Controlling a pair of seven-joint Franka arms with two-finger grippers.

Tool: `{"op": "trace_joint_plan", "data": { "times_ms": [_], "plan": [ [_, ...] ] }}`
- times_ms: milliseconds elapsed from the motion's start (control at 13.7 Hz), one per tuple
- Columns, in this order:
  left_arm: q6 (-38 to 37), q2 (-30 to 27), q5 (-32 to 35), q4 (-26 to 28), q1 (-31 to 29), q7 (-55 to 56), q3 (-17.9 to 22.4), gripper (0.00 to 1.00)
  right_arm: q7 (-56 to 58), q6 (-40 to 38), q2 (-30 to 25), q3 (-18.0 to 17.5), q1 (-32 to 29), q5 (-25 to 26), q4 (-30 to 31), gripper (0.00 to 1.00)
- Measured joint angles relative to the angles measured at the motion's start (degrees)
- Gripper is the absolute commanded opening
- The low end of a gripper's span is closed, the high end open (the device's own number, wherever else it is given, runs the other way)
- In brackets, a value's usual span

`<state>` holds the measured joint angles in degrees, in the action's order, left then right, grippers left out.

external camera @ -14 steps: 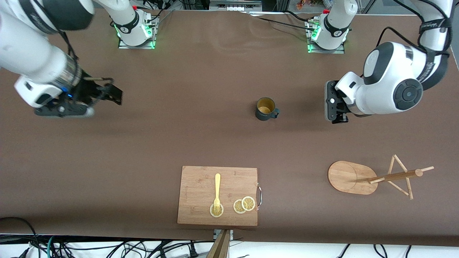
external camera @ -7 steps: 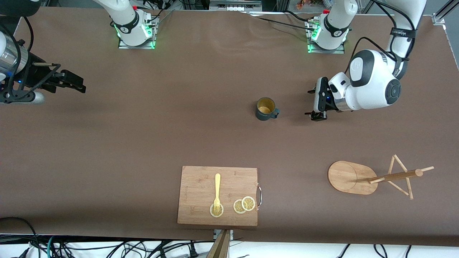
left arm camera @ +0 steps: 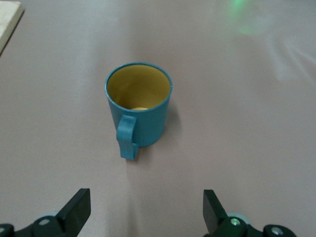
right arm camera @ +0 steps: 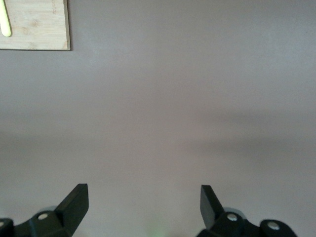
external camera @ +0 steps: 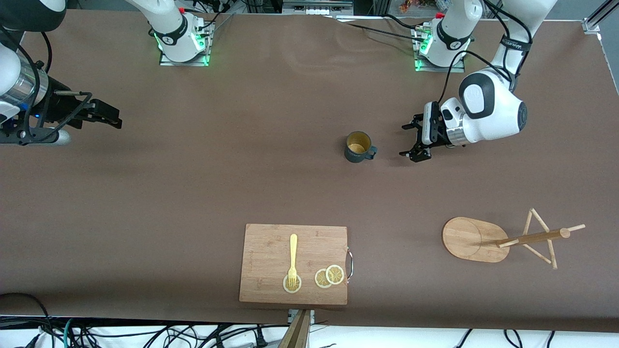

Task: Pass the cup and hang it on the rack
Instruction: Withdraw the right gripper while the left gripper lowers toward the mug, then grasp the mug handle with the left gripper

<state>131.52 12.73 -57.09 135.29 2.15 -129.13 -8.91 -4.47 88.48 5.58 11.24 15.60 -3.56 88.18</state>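
The dark teal cup needs to be passed to the bamboo rack (external camera: 529, 238), so my left gripper should grab the cup by its handle (external camera: 371, 152) next.
The dark teal cup (external camera: 359, 146) stands upright mid-table, its ochre inside showing and its handle turned toward the left arm's end. My left gripper (external camera: 405, 141) sits low beside it on the handle side, a short gap away, open and empty. In the left wrist view the cup (left arm camera: 138, 104) is straight ahead of the open left gripper (left arm camera: 145, 200), handle toward me. The bamboo rack (external camera: 529, 238) stands nearer the front camera, toward the left arm's end. My right gripper (external camera: 113, 118) waits open over the right arm's end of the table; the right wrist view shows the right gripper (right arm camera: 143, 195) over bare cloth.
A bamboo cutting board (external camera: 293, 263) lies near the front edge with a yellow fork (external camera: 292, 258) and lemon slices (external camera: 329, 276) on it. A corner of the board (right arm camera: 37, 24) shows in the right wrist view. Brown cloth covers the table (external camera: 193, 183).
The left gripper has come down and moved in toward the cup's handle side. The right arm has swung out toward its own end of the table. The cup has not moved.
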Motion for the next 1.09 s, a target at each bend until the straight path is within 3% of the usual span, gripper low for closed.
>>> {"op": "trace_joint_plan", "data": {
  "times_ms": [437, 1093],
  "plan": [
    [3.1, 7.3, -14.5, -0.7, 2.4, -12.4, -0.1, 1.0, 0.1, 0.8, 0.1, 0.0, 0.0, 0.8, -1.0, 1.0],
    [3.3, 12.8, -20.0, -5.3, 5.4, -13.5, -0.5, 1.0, 0.1, 1.4, 1.6, -1.1, 0.7, 1.3, -2.8, 1.0]
  ]
}}
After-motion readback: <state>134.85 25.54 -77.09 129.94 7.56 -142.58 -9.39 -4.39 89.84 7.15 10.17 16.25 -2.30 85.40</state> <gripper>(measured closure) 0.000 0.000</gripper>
